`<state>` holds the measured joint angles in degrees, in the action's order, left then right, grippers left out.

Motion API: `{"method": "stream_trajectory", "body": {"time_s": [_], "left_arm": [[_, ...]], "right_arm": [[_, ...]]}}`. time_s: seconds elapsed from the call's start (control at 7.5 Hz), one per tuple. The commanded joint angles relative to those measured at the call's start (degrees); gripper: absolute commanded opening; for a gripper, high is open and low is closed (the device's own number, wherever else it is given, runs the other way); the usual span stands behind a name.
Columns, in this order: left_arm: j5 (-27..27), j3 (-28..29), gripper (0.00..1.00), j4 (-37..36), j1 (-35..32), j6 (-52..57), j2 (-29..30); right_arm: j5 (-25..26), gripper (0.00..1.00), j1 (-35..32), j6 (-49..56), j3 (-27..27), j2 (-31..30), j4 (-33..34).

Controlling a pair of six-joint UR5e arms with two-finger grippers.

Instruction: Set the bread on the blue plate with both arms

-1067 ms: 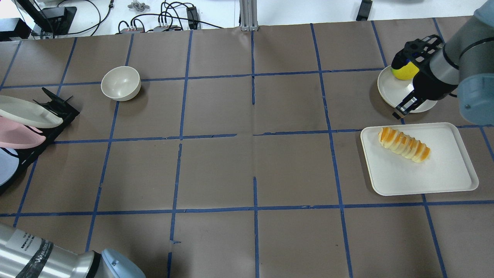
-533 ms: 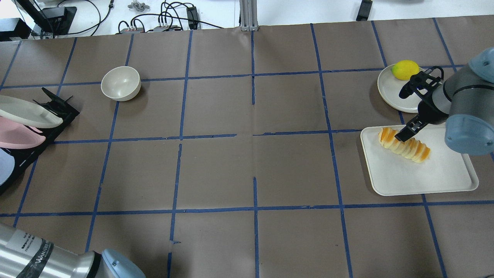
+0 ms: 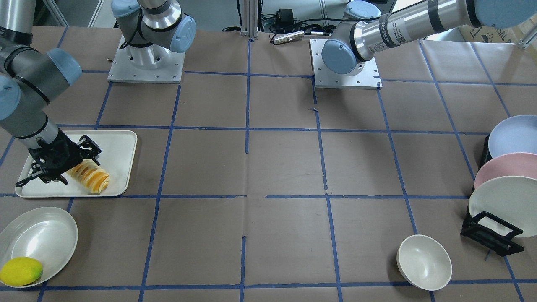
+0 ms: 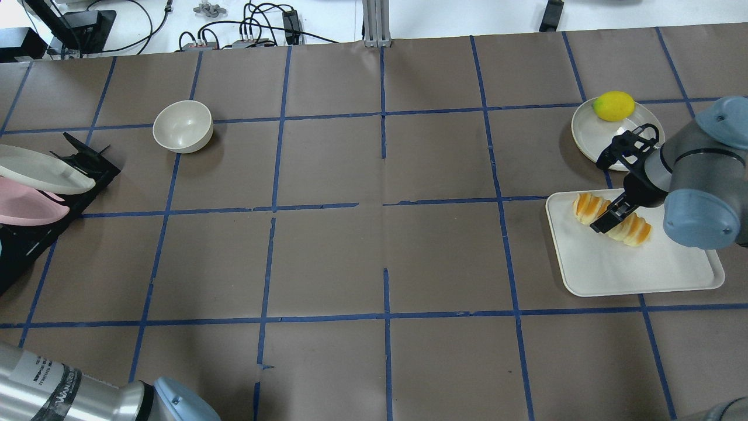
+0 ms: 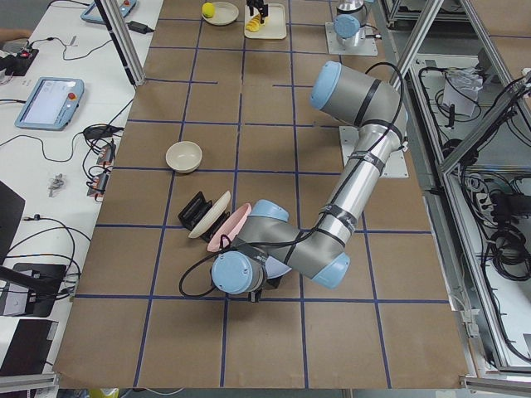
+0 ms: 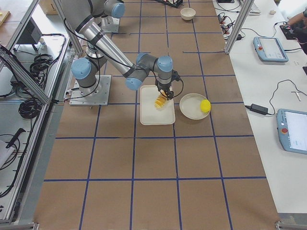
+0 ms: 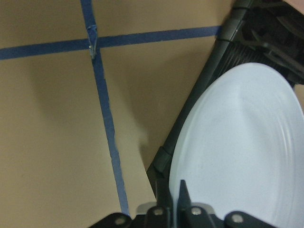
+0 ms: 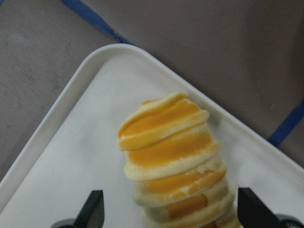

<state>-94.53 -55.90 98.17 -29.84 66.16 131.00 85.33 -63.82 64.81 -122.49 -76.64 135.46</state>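
My right gripper grabs the bread's striped middle [image 3: 86,175] next, to move it onto the blue plate [image 3: 514,135].
The bread [image 4: 634,231], orange-yellow with cream stripes, lies on the white tray [image 4: 643,269] at the right. My right gripper [image 4: 612,211] is open and low over the bread's middle, one finger on each side, as the right wrist view [image 8: 173,211] shows; the bread [image 8: 166,152] lies between the tips. The blue plate [image 3: 514,135] leans at the near end of the black rack. In the left wrist view my left gripper [image 7: 183,187] sits at the blue plate's [image 7: 237,156] rim and looks shut on it.
A lemon [image 4: 613,106] lies on a white plate [image 4: 596,131] beyond the tray. A small cream bowl [image 4: 182,126] stands at the far left. The black rack [image 4: 87,161] also holds a pink plate [image 4: 29,207] and a white plate [image 4: 41,169].
My right gripper has come from over the lemon plate down onto the tray and now straddles the bread. The blue plate has slid out past the overhead view's left edge.
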Motion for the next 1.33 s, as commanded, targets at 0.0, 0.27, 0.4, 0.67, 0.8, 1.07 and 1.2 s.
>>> {"method": "stream_trajectory", "body": {"time_s": [0.0,0.27,0.4,0.67,0.8,1.07,1.2], "left_arm": [[-0.21,-1.31,0.09,6.38,-0.04,-0.07,-6.95],[-0.21,-6.81,0.09,10.46,-1.96,-2.34,-14.68],[0.22,-12.51,0.09,10.47,-4.68,-4.79,-20.03],[2.58,-27.79,0.09,7.24,-12.22,-10.05,-31.72],[7.04,-33.17,0.09,0.08,-18.35,-12.96,-34.29],[10.05,-37.52,0.09,-4.37,-33.11,-28.73,-34.15],[15.38,-39.09,0.09,-5.60,-39.36,-37.86,-33.36]], "right_arm": [[-2.25,1.00,0.10,0.22,-1.17,0.52,1.28],[-0.62,0.21,0.10,-0.56,-0.56,0.62,0.77],[2.18,0.05,0.01,-1.61,0.14,-0.34,-0.10],[2.12,0.03,-0.77,-3.45,7.14,-4.03,-10.07],[1.77,0.04,-0.86,-4.60,10.75,-4.22,-14.83],[1.07,0.06,-2.08,-10.20,15.25,-5.44,-21.34],[-1.02,0.07,-4.01,-16.15,17.01,-8.15,-24.60]]}}
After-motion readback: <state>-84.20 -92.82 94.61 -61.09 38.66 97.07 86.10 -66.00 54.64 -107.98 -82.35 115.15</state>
